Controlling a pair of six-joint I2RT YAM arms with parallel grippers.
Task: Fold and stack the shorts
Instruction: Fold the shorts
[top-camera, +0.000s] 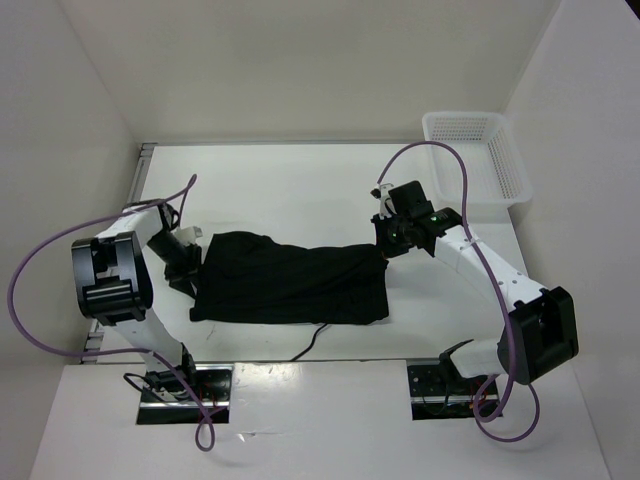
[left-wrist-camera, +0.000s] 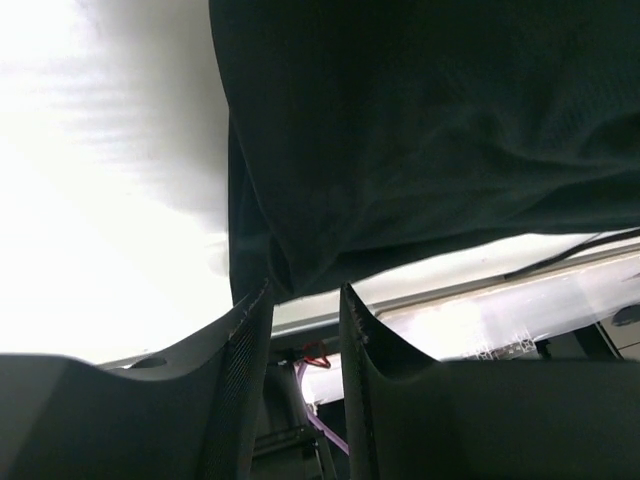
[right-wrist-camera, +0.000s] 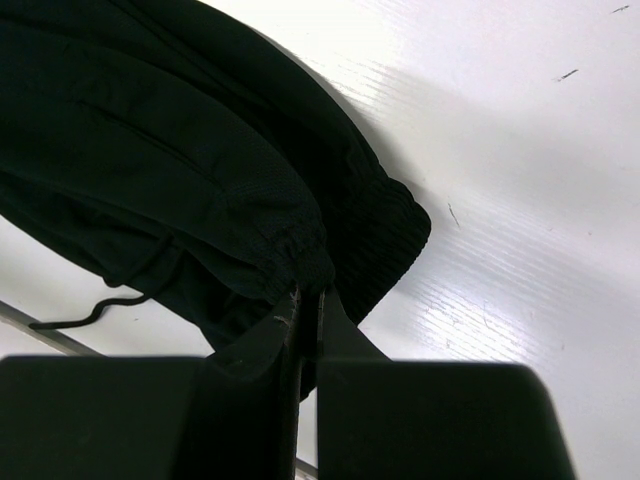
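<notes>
I need to grab the shorts' near corner (left-wrist-camera: 284, 284) with my left gripper next, opposite the waistband that my right gripper holds, to stretch the shorts and fold them.
The black shorts (top-camera: 290, 280) lie spread flat across the middle of the table, and their thin drawstring (top-camera: 312, 342) trails toward the near edge. My left gripper (top-camera: 188, 266) is at the shorts' left edge. In the left wrist view its jaws (left-wrist-camera: 305, 290) stand apart with nothing between them, and the fabric's edge (left-wrist-camera: 420, 130) lies just past the fingertips. My right gripper (top-camera: 386, 244) is at the shorts' far right corner. In the right wrist view it (right-wrist-camera: 308, 292) is shut on the gathered waistband (right-wrist-camera: 300, 250), and the cord (right-wrist-camera: 90, 315) hangs to the left.
A white plastic mesh basket (top-camera: 470, 150) stands at the back right corner of the table (top-camera: 290, 185). White walls close in the table on the left, back and right. The arm bases sit at the near edge.
</notes>
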